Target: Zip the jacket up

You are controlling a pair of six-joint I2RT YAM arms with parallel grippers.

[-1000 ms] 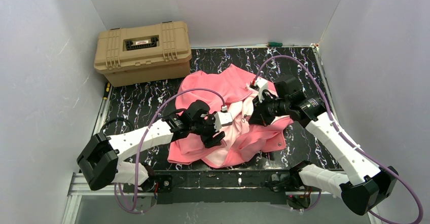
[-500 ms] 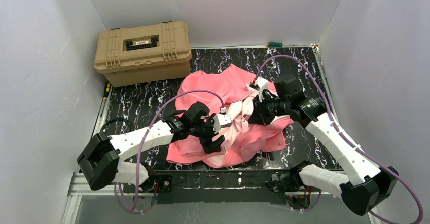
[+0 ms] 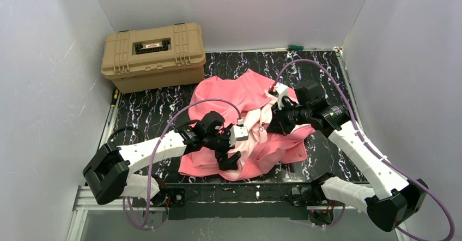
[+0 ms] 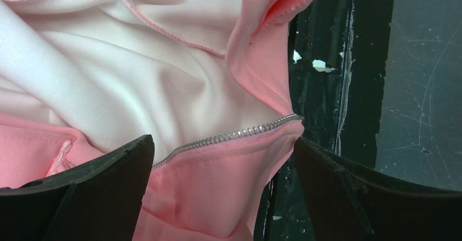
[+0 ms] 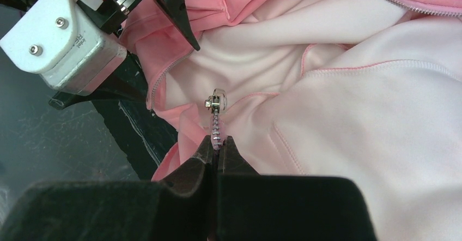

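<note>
Next, my left gripper grabs the jacket's pink front edge [image 5: 159, 79] near the hem, leaving the zipper teeth's end free for the slider [image 5: 214, 102].
The salmon-pink jacket [image 3: 248, 91] lies crumpled mid-table, its pale lining [image 4: 125, 88] turned up. My left gripper [image 3: 229, 157] hovers over the jacket's near hem, open wide. Its dark fingers [image 4: 81, 192] straddle a pink front edge with a row of metal zipper teeth [image 4: 234, 136], touching nothing. My right gripper [image 5: 218, 142] is shut on the jacket's other zipper edge, pinching the teeth just below the silver slider [image 5: 214, 102]. The right wrist view also shows the left gripper [image 5: 158, 61] beyond the slider, with the toothed edge [image 5: 154, 91] under it.
A tan hard case [image 3: 154, 55] stands at the back left, next to the jacket's hood end. A green-handled tool [image 3: 295, 47] lies along the back wall. The black marbled table [image 3: 327, 69] ends close to the jacket's hem; grey walls close in on three sides.
The left gripper's jaws have stayed wide open, and the hand has slid a little toward the near edge of the jacket. The right arm and its grip have not moved.
</note>
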